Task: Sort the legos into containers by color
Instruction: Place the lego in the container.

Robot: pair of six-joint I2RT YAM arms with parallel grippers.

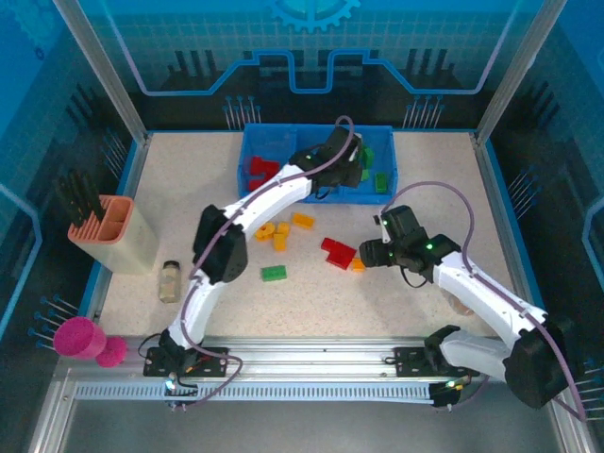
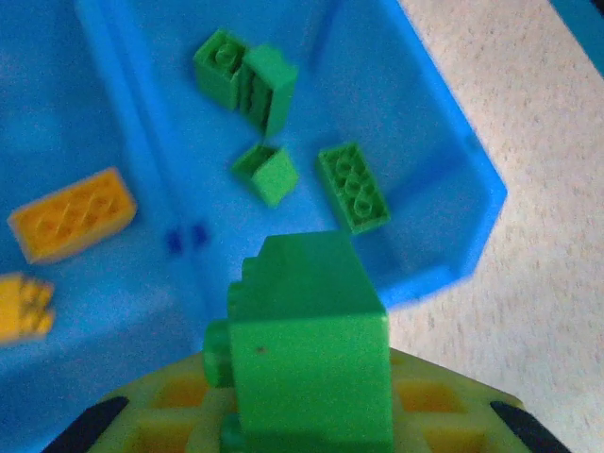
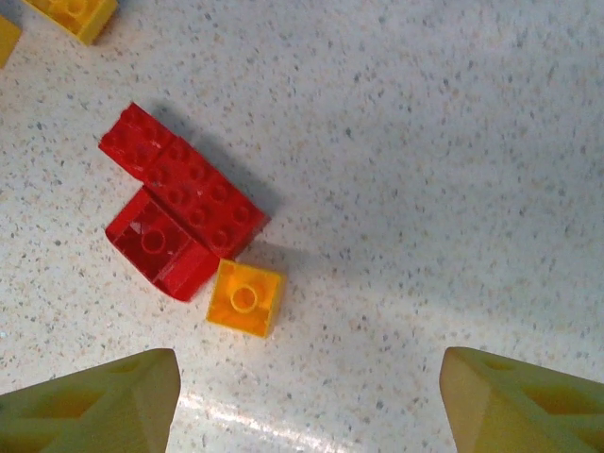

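My left gripper should move the green brick about 7 cm outward and about 4 cm down to the green legos' section next before releasing it, since the brick hangs high above the tray's near rim, short of there.
The blue tray (image 1: 283, 129) sits at the back centre. Its left compartment holds red legos (image 1: 261, 170), and several green legos (image 2: 354, 187) lie in the right one beside the yellow legos (image 2: 74, 212) of the middle one. My left gripper (image 1: 344, 160) hangs over the tray's right end, shut on a green brick (image 2: 307, 340). My right gripper (image 3: 307, 377) stands open just above the table. A small orange brick (image 3: 245, 298) and three red bricks (image 3: 184, 203) lie just ahead of its fingers, to the left. Yellow bricks (image 1: 280, 231) and a green brick (image 1: 274, 273) lie loose mid-table.
A peach slotted holder (image 1: 113, 226) stands at the left edge with a small jar (image 1: 170, 280) beside it. A magenta cup (image 1: 80, 338) lies at the near left corner. Metal frame posts and blue walls bound the table.
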